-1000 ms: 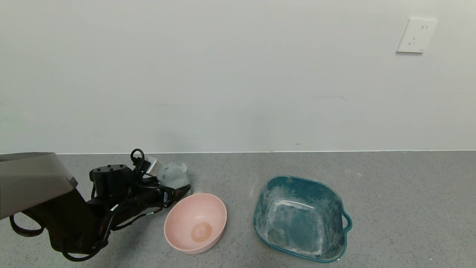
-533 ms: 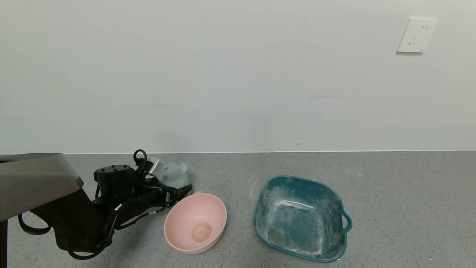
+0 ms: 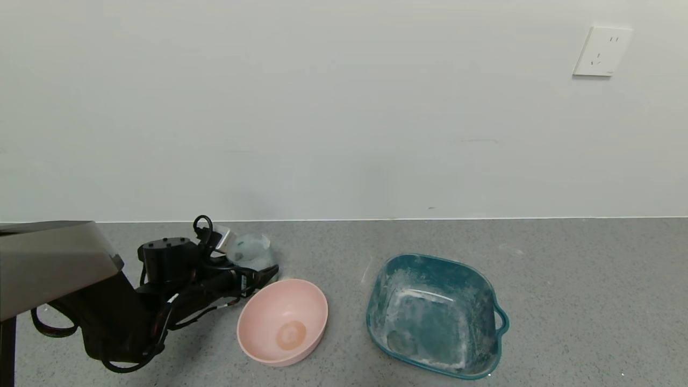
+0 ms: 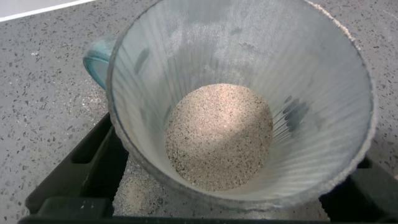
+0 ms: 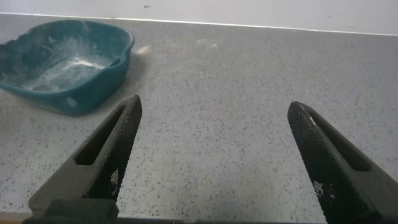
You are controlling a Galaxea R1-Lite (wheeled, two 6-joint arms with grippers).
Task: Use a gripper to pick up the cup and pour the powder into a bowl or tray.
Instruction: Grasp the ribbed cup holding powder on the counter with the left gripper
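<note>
My left gripper has its fingers on either side of the ribbed cup point(image 3: 250, 250), so it is ready to close. It would hold the cup if I closed it now, and I will close it.
The pale blue-green ribbed cup point(image 3: 250, 250) stands upright on the grey counter, just behind the pink bowl point(image 3: 283, 321). In the left wrist view the cup point(image 4: 249, 43) fills the frame, with beige powder point(image 4: 217, 137) in its bottom. My left gripper point(image 3: 253, 262) is open, one black finger point(image 4: 93, 162) on each side of the cup near its base. The pink bowl holds no powder. My right gripper point(image 5: 214, 118) is open and empty over bare counter; it is out of the head view.
A teal tray point(image 3: 436, 314) with white dusty smears and a handle sits right of the bowl; it also shows in the right wrist view point(image 5: 62, 62). The grey housing of my left arm is at the far left. The wall runs along the counter's back edge.
My left arm has slid a little to the right, bringing its fingers further around the cup. The cup, bowl and tray have not moved.
</note>
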